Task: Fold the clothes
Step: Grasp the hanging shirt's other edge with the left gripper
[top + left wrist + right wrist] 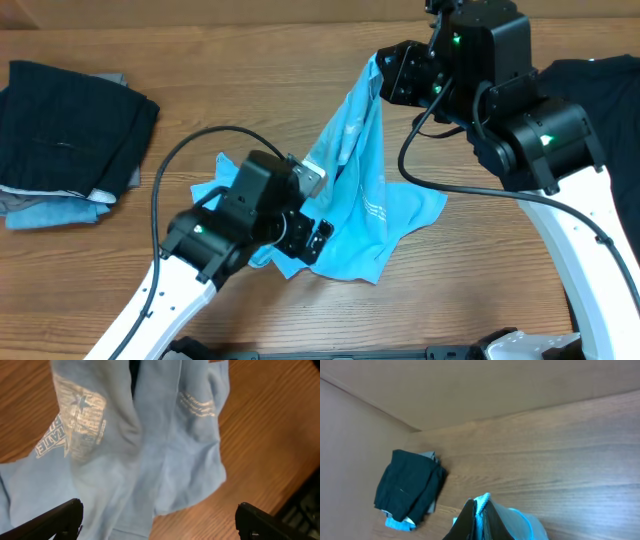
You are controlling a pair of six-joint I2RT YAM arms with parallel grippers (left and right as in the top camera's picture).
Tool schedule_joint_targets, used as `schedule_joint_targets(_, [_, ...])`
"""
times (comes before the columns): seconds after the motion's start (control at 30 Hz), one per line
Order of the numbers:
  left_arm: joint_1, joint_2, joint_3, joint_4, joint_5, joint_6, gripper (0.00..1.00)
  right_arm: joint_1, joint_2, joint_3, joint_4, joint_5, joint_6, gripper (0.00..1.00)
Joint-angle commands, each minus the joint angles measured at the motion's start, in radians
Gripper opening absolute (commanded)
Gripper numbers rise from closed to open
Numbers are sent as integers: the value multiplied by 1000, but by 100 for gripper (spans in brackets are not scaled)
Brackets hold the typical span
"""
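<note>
I will grab the T-shirt's bunched side (146,487) with my left gripper next, away from the T-shirt's edge that my right gripper pinches. This is to spread the T-shirt for folding.
The clothes, a sky-blue T-shirt (368,190) with white lettering (75,420), hang in a tall peak from my right gripper (384,64). The lower half lies bunched on the table. In the right wrist view the right gripper (480,512) is shut on a pinched blue edge of the shirt (520,525), lifted above the wood. My left gripper (318,236) hovers low over the shirt's front left part, its jaws open wide. In the left wrist view its two fingertips (60,517) sit far apart at the bottom corners, the shirt (150,460) below them and nothing between them.
A stack of folded black, grey and dull-blue garments (70,130) lies at the far left, also seen as a stack (410,487) in the right wrist view. A plain black shirt (605,75) lies at the right edge behind the right arm. A black cable (170,170) loops by the left arm.
</note>
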Motion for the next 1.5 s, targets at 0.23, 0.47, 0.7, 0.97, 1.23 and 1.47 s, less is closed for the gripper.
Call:
schedule_joint_targets(0.23, [-57,45,-127,98,-232,-170,100,4,-114,18,36,-119,35,4])
schedule_joint_targets(0.47, [-62,47,-154,148,-253,-172,100,4,-235,18,46,-122,40,4])
schedule_joint_targets(0.7, [-62,57,-198,153,-324,-172,100,4,-254,18,68,-158,39,4])
schedule_joint_targets(0.97, [-62,68,-259,238,-306,-198,100,4,-254,18,75,-167,39,4])
schedule_joint_targets(1.23, [-61,97,-326,278,-317,-186,100,4,-254,18,78,-167,39,4])
schedule_joint_targets(1.47, [-61,194,-354,376,-320,-187,100,4,-254,18,64,-167,39,4])
